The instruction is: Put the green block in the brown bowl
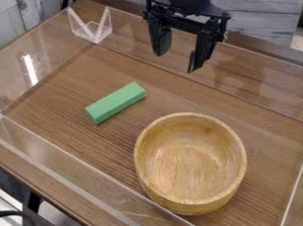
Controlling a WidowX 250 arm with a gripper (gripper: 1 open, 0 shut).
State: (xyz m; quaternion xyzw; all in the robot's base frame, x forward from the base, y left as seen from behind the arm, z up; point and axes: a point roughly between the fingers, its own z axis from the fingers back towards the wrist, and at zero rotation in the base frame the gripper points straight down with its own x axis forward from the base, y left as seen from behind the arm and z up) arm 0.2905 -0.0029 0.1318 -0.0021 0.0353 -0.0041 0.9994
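Observation:
Next, my gripper grabs the green block [115, 102] by its long sides to put it in the brown bowl [190, 161].
The green block [115, 102] lies flat on the wooden table, left of centre, with its long side running diagonally. To its lower right stands the brown bowl [190, 161], a round wooden bowl with a thick rim and nothing inside. My gripper [181, 47] hangs at the top of the view, pointing down, above and to the right of the block and behind the bowl. Its two black fingers [159, 40] stand apart with nothing between them. It touches neither object.
The wooden table [259, 97] is ringed by a low clear plastic wall. A clear plastic stand [91, 24] sits at the back left. The table's front edge runs along the lower left.

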